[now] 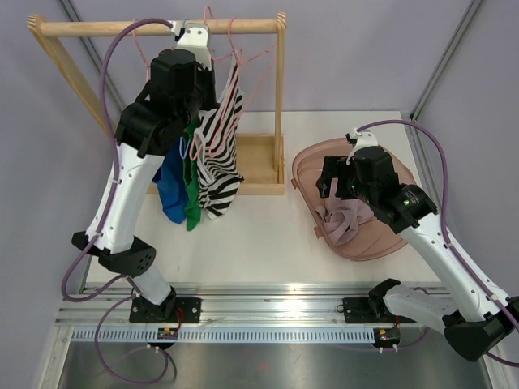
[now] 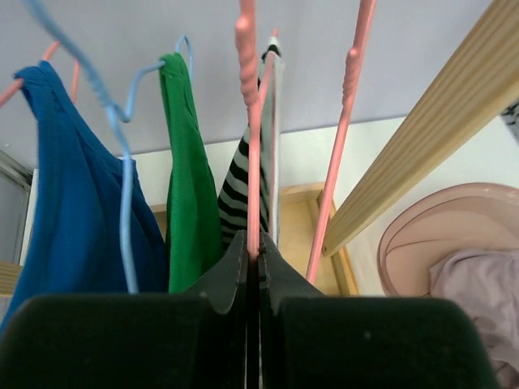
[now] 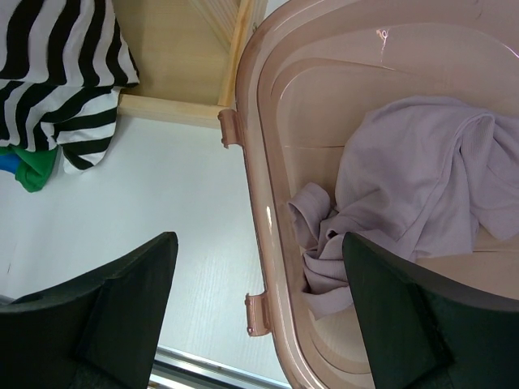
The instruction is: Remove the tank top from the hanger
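Next, my right gripper grabs the zebra-striped tank top by its shoulder strap (image 2: 274, 58) to remove it, leaving the pink hanger's wire (image 2: 248, 121) free.
A zebra-striped tank top (image 1: 219, 154) hangs on a pink wire hanger (image 1: 258, 57) from the wooden rail (image 1: 105, 28). It also shows in the left wrist view (image 2: 239, 190). My left gripper (image 1: 190, 40) is up at the rail. In the left wrist view it (image 2: 253, 247) is shut on the pink hanger's wire (image 2: 248, 121). My right gripper (image 1: 331, 180) is open and empty. It hovers over the near-left rim of the pink basket (image 3: 259, 162), with its jaws (image 3: 258, 243) spread wide apart.
A green top (image 2: 188, 178) on a blue hanger and a blue top (image 2: 65, 186) on a pink hanger (image 2: 123, 178) hang left of the striped one. Another pink hanger (image 2: 345, 121) hangs to the right. The basket (image 1: 304, 162) holds a lilac garment (image 3: 405, 178). The rack's wooden base (image 1: 259, 162) lies behind.
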